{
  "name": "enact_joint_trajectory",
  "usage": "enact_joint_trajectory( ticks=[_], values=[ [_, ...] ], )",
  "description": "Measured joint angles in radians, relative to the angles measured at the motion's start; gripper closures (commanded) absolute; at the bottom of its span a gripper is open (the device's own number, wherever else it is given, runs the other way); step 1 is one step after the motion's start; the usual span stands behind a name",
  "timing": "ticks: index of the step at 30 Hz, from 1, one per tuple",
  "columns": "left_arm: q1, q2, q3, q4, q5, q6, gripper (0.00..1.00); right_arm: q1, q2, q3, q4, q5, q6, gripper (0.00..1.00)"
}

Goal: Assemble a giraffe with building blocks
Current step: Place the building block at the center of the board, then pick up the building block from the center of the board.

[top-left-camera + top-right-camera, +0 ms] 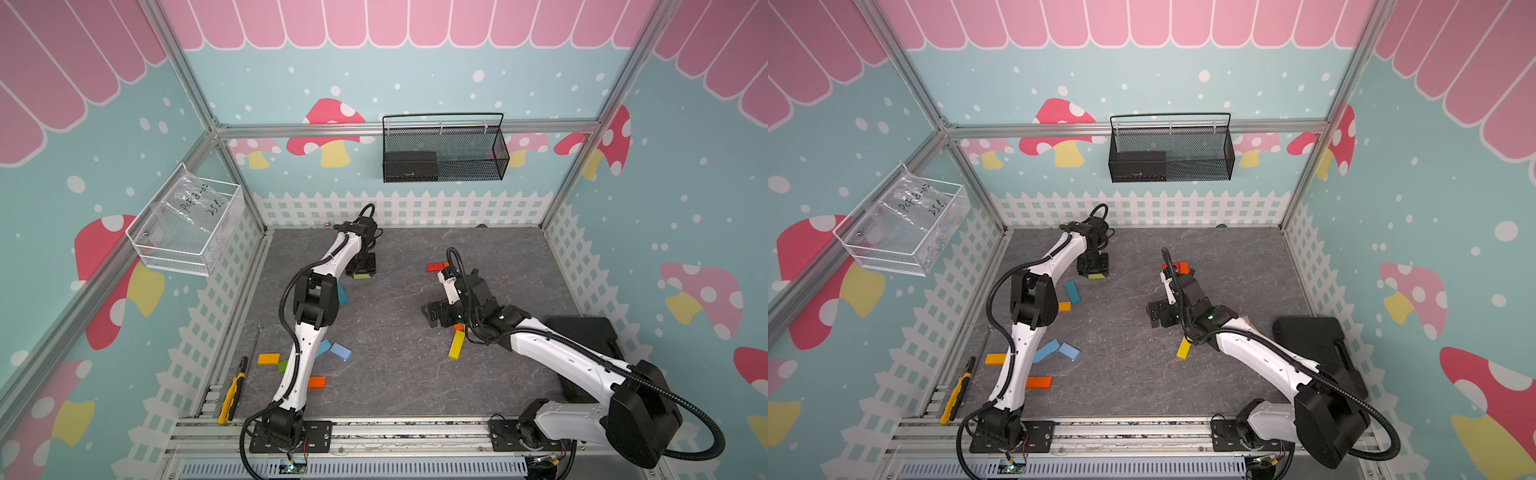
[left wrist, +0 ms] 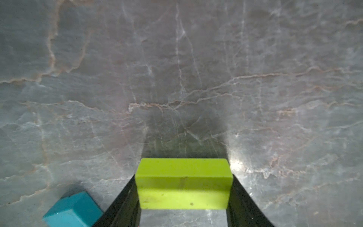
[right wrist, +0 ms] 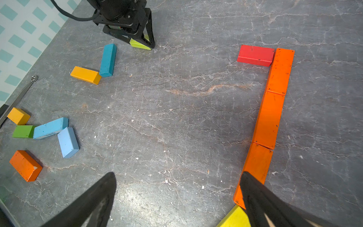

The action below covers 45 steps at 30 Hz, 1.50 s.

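The lime-green block's far lower edge (image 2: 184, 159) meets its shadow on the grey tabletop, so the block would stay there and the left gripper needs to open.
My left gripper (image 2: 183, 181) is shut on a lime-green block (image 2: 183, 173), one jaw against each of its ends, low over the grey table near the back; both top views show it there (image 1: 365, 271) (image 1: 1095, 272). A teal block (image 2: 72, 210) lies beside it. My right gripper (image 3: 177, 175) hangs open over bare table (image 1: 432, 316). Beside one of its fingers (image 3: 255, 196) three orange blocks (image 3: 271, 118) lie end to end, a red block (image 3: 255, 55) touches the far end sideways, and a yellow block (image 3: 235, 218) lies at the near end.
Loose blocks lie on the left side: two yellow-orange ones (image 3: 85, 74), two light blue (image 3: 67, 142), a green (image 3: 23, 131), an orange (image 3: 25, 165). A black case (image 1: 582, 336) sits at the right edge and a yellow-handled tool (image 1: 232, 395) at the left edge.
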Motion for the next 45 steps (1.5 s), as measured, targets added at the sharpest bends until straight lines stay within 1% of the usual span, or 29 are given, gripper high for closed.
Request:
enact_joint_trajectory(
  ticks=[2, 8, 15, 22, 26, 28, 30, 33, 36, 38, 40, 41, 45],
  values=[
    [0.0, 0.0, 0.0, -0.004, 0.0, 0.002, 0.46, 0.0, 0.002, 0.003, 0.0, -0.002, 0.0, 0.0],
    [0.0, 0.0, 0.0, -0.013, -0.001, 0.013, 0.3, 0.006, 0.015, 0.013, 0.001, -0.006, 0.0, 0.0],
    [0.0, 0.0, 0.0, -0.018, 0.006, 0.017, 0.18, 0.006, 0.02, 0.016, 0.001, -0.006, 0.0, 0.0],
    [0.0, -0.007, 0.0, -0.018, 0.029, 0.019, 0.09, 0.006, 0.02, 0.016, 0.0, 0.011, 0.016, 0.0],
    [-0.003, -0.079, -0.001, -0.016, 0.027, 0.018, 0.08, 0.008, 0.015, 0.016, 0.0, 0.036, 0.02, 0.0],
    [-0.004, -0.155, -0.002, -0.011, 0.022, 0.018, 0.08, 0.011, 0.006, 0.018, -0.003, 0.056, 0.021, 0.0],
    [-0.006, -0.264, -0.003, 0.003, 0.01, 0.018, 0.09, 0.012, 0.006, 0.043, -0.027, 0.071, 0.027, 0.0],
    [-0.011, -0.492, -0.058, 0.06, -0.022, 0.017, 0.1, 0.013, 0.045, 0.125, -0.071, 0.079, 0.042, 0.0],
    [-0.016, -0.762, -0.236, 0.143, -0.057, 0.008, 0.1, 0.036, 0.117, 0.215, -0.091, 0.084, 0.053, 0.0],
    [-0.013, -0.949, -0.394, 0.196, -0.079, -0.005, 0.11, 0.069, 0.172, 0.266, -0.105, 0.087, 0.056, 0.0],
    [0.007, -1.1, -0.542, 0.235, -0.085, -0.019, 0.12, 0.109, 0.239, 0.323, -0.128, 0.094, 0.056, 0.02],
    [0.024, -1.167, -0.62, 0.254, -0.085, -0.029, 0.12, 0.128, 0.279, 0.359, -0.141, 0.098, 0.055, 0.04],
    [0.09, -1.365, -0.883, 0.293, -0.085, -0.064, 0.12, 0.195, 0.45, 0.521, -0.182, 0.104, 0.046, 0.09]
  ],
)
